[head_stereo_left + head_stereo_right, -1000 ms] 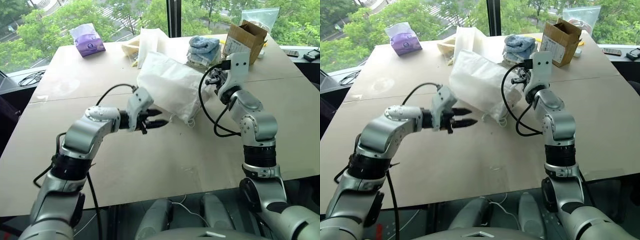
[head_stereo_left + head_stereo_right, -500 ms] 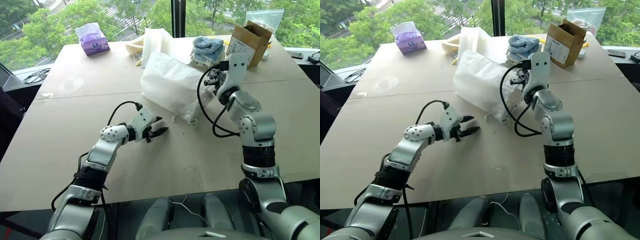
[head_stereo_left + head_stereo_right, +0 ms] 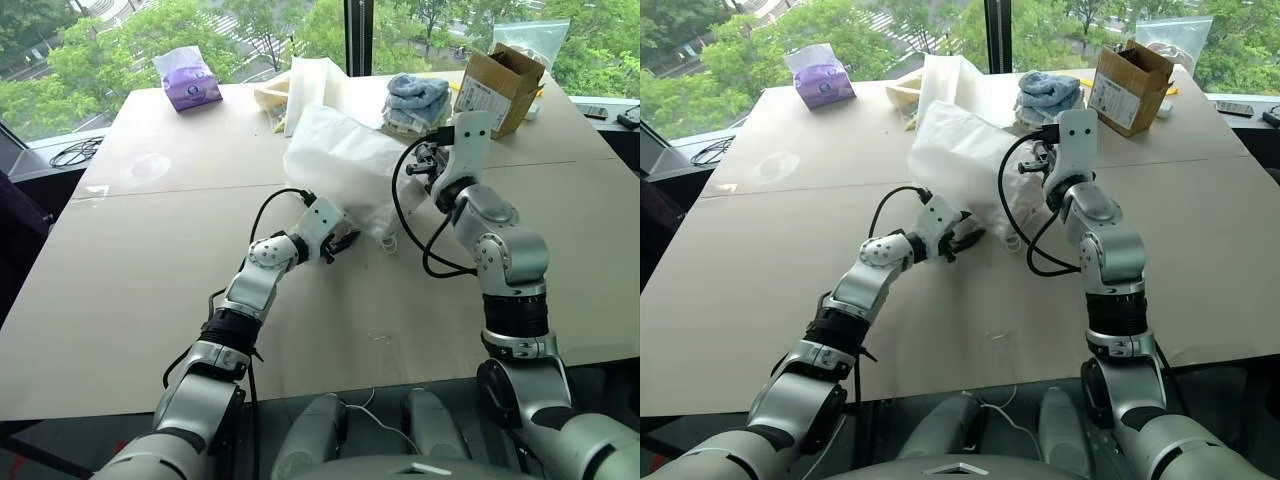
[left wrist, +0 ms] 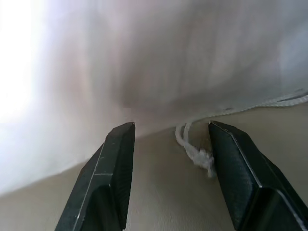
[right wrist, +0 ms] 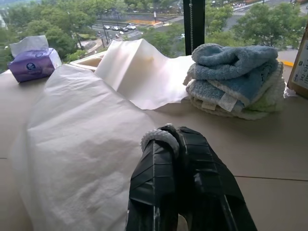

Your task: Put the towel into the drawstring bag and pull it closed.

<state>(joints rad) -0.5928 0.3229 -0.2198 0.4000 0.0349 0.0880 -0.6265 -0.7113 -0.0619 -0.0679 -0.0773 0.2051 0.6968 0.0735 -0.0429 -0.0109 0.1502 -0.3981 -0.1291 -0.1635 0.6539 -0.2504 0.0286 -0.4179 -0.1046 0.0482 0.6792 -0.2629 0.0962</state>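
Observation:
My left gripper will grab the cord by its knotted end (image 3: 389, 244) next, and then pull the drawstring bag (image 3: 345, 165) closed.
The drawstring bag (image 3: 345, 165) is a white pouch lying puffed up in the middle of the table. Its cords trail off its near edge. My left gripper (image 3: 345, 240) is open and low at that edge. In the left wrist view a knotted cord end (image 4: 199, 156) lies on the table between its black fingers (image 4: 115, 163), untouched. My right gripper (image 3: 425, 160) hovers at the bag's right side, shut, with a loop of white cord (image 5: 161, 137) pinched at its tips.
At the back of the table are a purple tissue pack (image 3: 187, 80), a cream-white sheet (image 3: 310, 85), a stack of blue and grey towels (image 3: 412, 100) and an open cardboard box (image 3: 490, 75). Bare tabletop (image 3: 150, 260) stretches left of the bag.
My left arm has reached forward, to the right and down, bringing its open gripper up to the bag's near edge and the cord. The right arm has stayed still.

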